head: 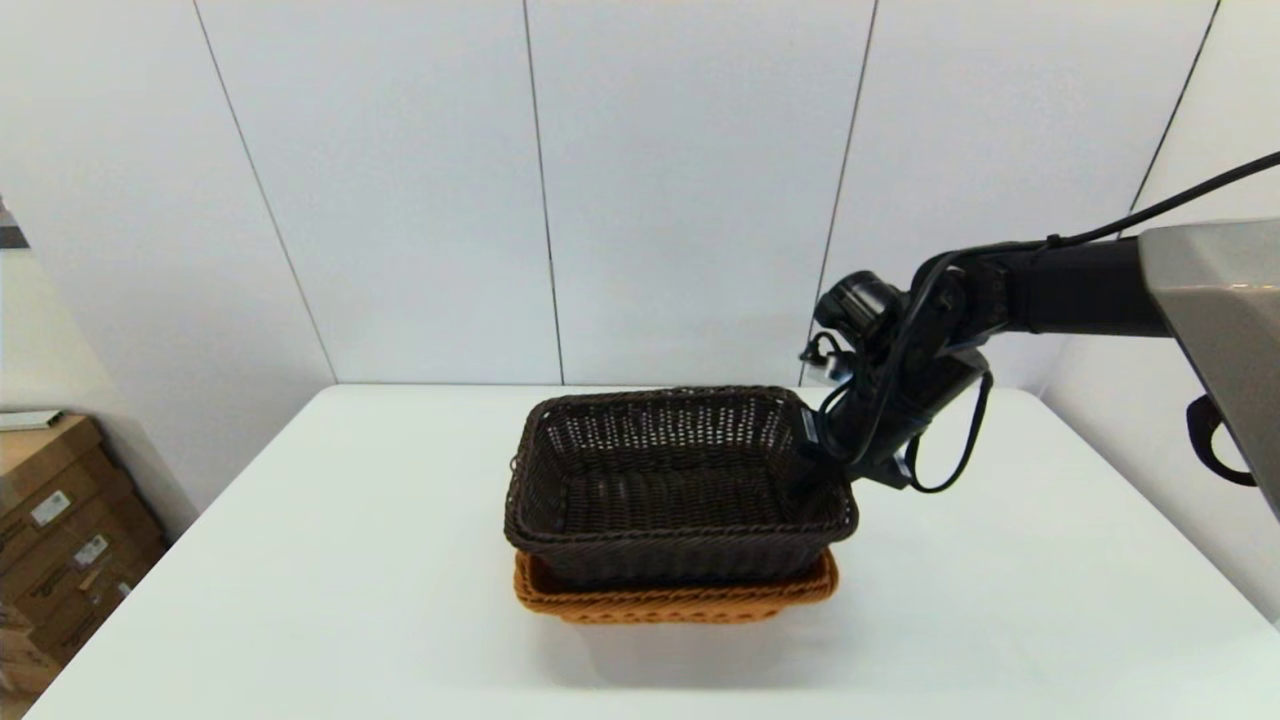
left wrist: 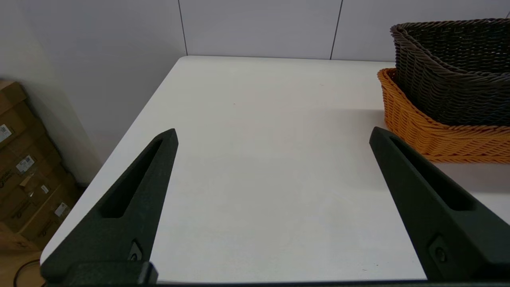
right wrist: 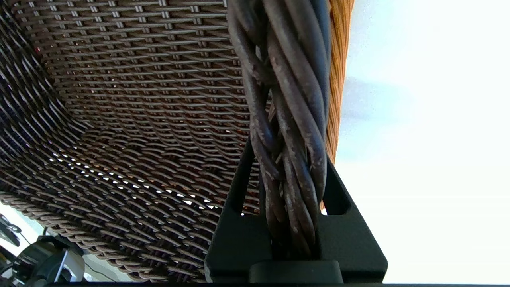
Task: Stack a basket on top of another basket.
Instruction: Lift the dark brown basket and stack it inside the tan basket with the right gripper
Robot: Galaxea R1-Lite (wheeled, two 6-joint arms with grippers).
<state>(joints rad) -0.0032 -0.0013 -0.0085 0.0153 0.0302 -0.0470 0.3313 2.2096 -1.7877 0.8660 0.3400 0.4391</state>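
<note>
I need to open my right gripper now: the dark brown basket's base is inside the orange basket's rim (head: 678, 596) (right wrist: 338, 86), so the dark brown basket would remain there.
The dark brown basket (head: 680, 480) sits nested in the orange basket (head: 680, 603) at the middle of the white table (head: 350, 560); the orange rim and part of the orange side show below it. My right gripper (head: 815, 468) is shut on the braided rim of the dark basket's right side. The right wrist view shows that rim clamped in my right gripper (right wrist: 289, 159), with the dark basket's weave (right wrist: 139, 99) on one side and the orange basket (right wrist: 338, 59) on the other. My left gripper (left wrist: 274, 131) hovers open over bare table, left of the dark basket (left wrist: 458, 67) and the orange basket (left wrist: 418, 127).
Cardboard boxes (head: 60, 520) stand on the floor beside the table's left edge. A white panelled wall (head: 650, 200) runs close behind the table. The right arm (head: 1060, 290) reaches in from the right above the tabletop.
</note>
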